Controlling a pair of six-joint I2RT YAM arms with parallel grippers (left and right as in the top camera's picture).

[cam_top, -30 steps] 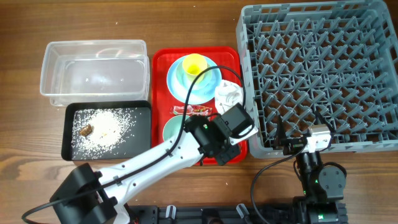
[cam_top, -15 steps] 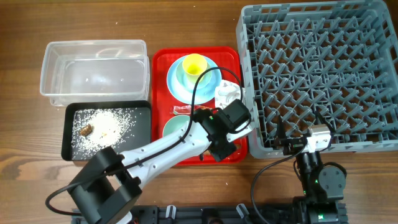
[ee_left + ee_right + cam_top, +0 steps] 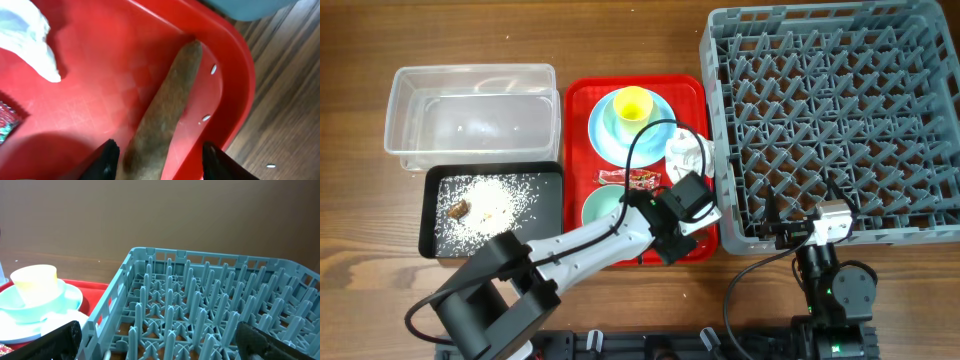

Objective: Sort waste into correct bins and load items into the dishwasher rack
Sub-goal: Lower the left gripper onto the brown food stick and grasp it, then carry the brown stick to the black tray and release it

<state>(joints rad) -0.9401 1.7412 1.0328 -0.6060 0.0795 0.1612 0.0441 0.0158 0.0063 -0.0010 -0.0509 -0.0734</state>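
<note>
My left gripper should come down before closing on the long brown-green item (image 3: pixel 150 148): one finger is over the tray's rim in the left wrist view.
My left gripper (image 3: pixel 160 164) is open low over the flat red serving tray (image 3: pixel 100 100), its jaws either side of the near end of the brown carrot-shaped piece (image 3: pixel 170 105), which lies by the tray's right rim. The white tissue (image 3: pixel 30 35) and the candy wrapper (image 3: pixel 4 126) lie to its left. In the overhead view the left gripper (image 3: pixel 686 204) hides the carrot; tissue (image 3: pixel 686 150), wrapper (image 3: pixel 630 178), yellow cup (image 3: pixel 632 102), blue plate (image 3: pixel 605 135) and green bowl (image 3: pixel 600 208) sit on the tray. My right gripper (image 3: pixel 810 232) is open and empty at the rack's (image 3: pixel 830 110) front edge.
The clear tub (image 3: pixel 470 105) stands at far left, the black tray (image 3: pixel 545 215) in front of it with rice (image 3: pixel 490 205) and a small brown bit (image 3: pixel 457 209). A few rice grains (image 3: pixel 213 69) lie on the red tray's rim and the wood.
My left arm has swung its elbow in and the gripper has shifted slightly left and down over the red tray's right side. The right arm has not moved.
</note>
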